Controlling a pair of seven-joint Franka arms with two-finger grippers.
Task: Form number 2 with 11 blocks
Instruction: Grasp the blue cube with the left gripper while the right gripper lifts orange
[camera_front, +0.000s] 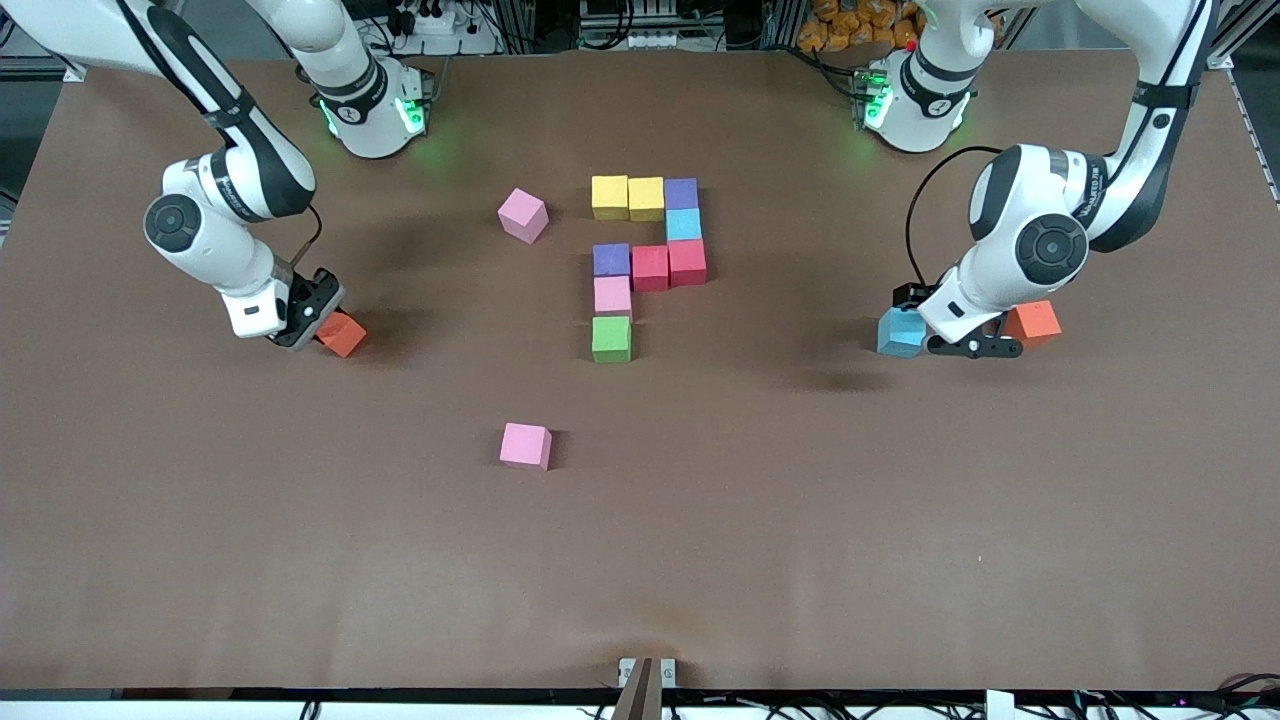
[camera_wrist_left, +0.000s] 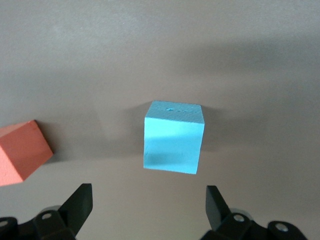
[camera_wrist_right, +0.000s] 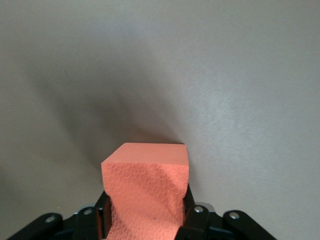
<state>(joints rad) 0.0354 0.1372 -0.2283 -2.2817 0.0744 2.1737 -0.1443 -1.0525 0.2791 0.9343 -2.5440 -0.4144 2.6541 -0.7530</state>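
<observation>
The robot's left gripper should next grab the light blue block (camera_front: 901, 332) by its opposite sides, as that block will extend the number 2.
In the table's middle stands a partial number 2 (camera_front: 648, 262) of several blocks: two yellow, two purple, two red, one light blue, one pink, and green (camera_front: 611, 338) nearest the front camera. My right gripper (camera_front: 305, 320) is down at the table near the right arm's end, shut on an orange block (camera_front: 342, 335). In the right wrist view that orange block (camera_wrist_right: 147, 190) is squeezed between the fingers. My left gripper (camera_front: 978, 347) is raised and open between a light blue block (camera_front: 901, 332) and another orange block (camera_front: 1033, 322). The light blue block (camera_wrist_left: 174, 142) lies ahead of the open fingertips (camera_wrist_left: 80, 202), not between them.
A loose pink block (camera_front: 523, 215) lies beside the figure's yellow end, toward the right arm. Another pink block (camera_front: 526, 445) lies nearer the front camera than the green one. The brown table (camera_front: 800, 520) stretches bare toward the front camera.
</observation>
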